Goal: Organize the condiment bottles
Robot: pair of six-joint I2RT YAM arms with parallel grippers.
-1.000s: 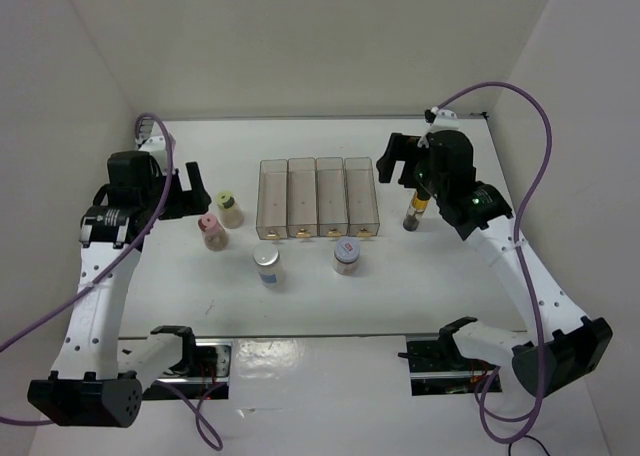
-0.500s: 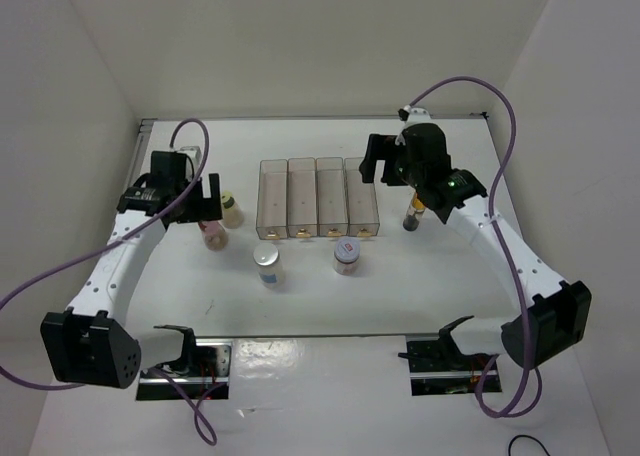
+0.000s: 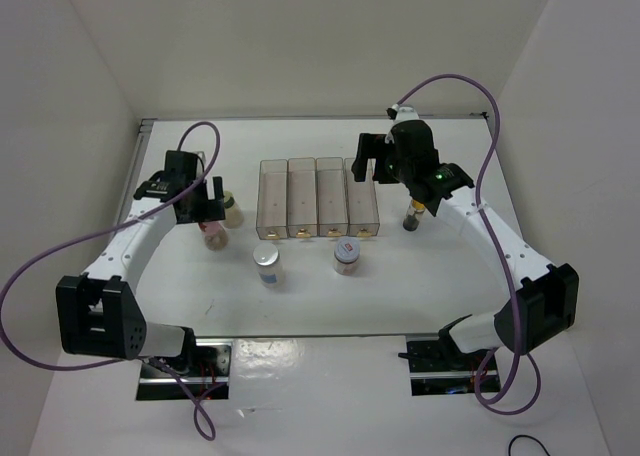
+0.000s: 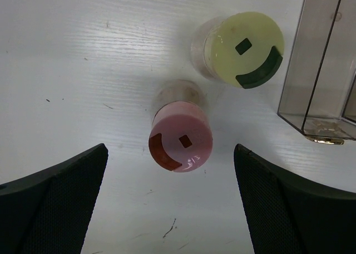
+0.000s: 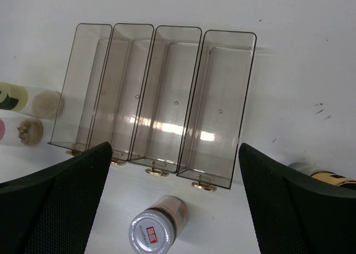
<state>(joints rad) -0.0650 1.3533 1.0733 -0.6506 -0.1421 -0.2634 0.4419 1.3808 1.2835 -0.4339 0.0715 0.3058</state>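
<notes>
The top of the pink cap (image 3: pixel 208 226) (image 4: pixel 181 138) is below my left gripper's fingers. My left gripper needs to go down first, then close on the cap.
Five condiment bottles stand near a row of clear bins (image 3: pixel 317 198). The pink-capped bottle (image 4: pixel 181 145) and the pale-yellow-capped bottle (image 4: pixel 243 49) are left of the bins. My left gripper (image 4: pixel 170 146) hangs open above the pink cap, one finger on each side and neither touching it. In front of the bins stand the silver-grey-capped bottle (image 3: pixel 268 264) and the short jar with a red-marked white lid (image 5: pixel 157 231). The slim dark bottle with a yellow band (image 3: pixel 412 216) is right of the bins. My right gripper (image 5: pixel 174 146) is open and holds nothing, high over the bins' near ends.
The four bins (image 5: pixel 161 98) hold nothing and have small brass catches at their near ends. White walls close the table on three sides. Purple cables loop off both arms. The left bin's corner (image 4: pixel 322 70) lies close to the yellow-capped bottle.
Both arms have reached forward. The left gripper came over the pink-capped bottle and the right gripper moved left above the bins. No bottle has moved.
</notes>
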